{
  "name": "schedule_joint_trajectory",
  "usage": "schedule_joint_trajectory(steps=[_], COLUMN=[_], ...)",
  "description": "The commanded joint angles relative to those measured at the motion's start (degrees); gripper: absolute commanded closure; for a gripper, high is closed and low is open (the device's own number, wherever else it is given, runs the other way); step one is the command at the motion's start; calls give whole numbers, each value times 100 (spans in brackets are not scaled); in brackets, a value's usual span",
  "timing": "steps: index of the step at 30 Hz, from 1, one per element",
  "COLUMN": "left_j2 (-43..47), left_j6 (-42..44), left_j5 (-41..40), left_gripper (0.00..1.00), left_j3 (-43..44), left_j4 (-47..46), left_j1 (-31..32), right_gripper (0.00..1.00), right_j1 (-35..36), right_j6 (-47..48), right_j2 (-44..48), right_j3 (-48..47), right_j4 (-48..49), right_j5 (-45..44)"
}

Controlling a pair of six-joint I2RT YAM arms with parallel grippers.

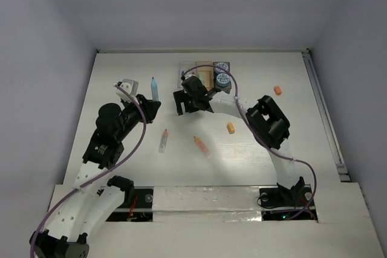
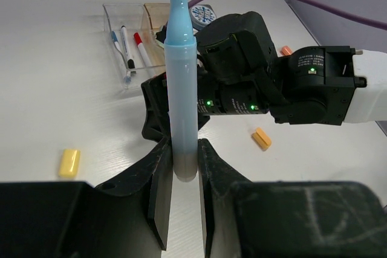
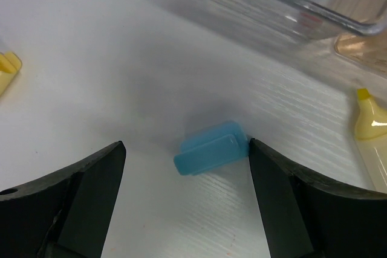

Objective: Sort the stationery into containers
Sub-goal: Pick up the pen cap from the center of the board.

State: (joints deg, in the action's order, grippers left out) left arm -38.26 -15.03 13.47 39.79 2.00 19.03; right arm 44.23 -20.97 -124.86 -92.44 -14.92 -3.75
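Note:
My right gripper should next grab the small blue bit across its sides, so that the bit's end stays free to cap the marker's tip.
My left gripper (image 1: 151, 104) is shut on a pale blue marker (image 2: 182, 70), gripping its butt end between the fingers (image 2: 158, 179), with the tip pointing away. My right gripper (image 3: 186, 149) hangs open low over the table, its jaws straddling a small blue eraser-like bit (image 3: 211, 148); the right fingertip (image 3: 261, 155) touches the bit's end. The containers (image 1: 203, 66) sit at the back centre. The clear bin (image 2: 124, 21) holds thin pens, and round blue-white rolls (image 1: 223, 79) fill the right end. In the top view the right gripper (image 1: 183, 102) hides the blue bit.
A yellow marker (image 3: 372, 128) lies just right of the right gripper, and a yellow bit (image 2: 69, 162) to its left. On the table lie a white pen (image 1: 163, 141), an orange marker (image 1: 201, 144) and orange bits (image 1: 230, 128), (image 1: 277, 90). The two grippers stand close together.

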Motion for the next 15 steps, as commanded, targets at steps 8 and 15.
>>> schedule_joint_trajectory(steps=[8,15], left_j2=[56,73], left_j6=[44,35], left_j5=[32,15], left_gripper=[100,100], left_j3=[222,222], left_j4=[-244,-235], left_j1=[13,13], right_gripper=[12,7], right_j1=[-28,-28], right_j6=[137,392], right_j2=[-320,-206], right_j3=[-582,-723], right_j4=[85,15], right_j5=[548,131])
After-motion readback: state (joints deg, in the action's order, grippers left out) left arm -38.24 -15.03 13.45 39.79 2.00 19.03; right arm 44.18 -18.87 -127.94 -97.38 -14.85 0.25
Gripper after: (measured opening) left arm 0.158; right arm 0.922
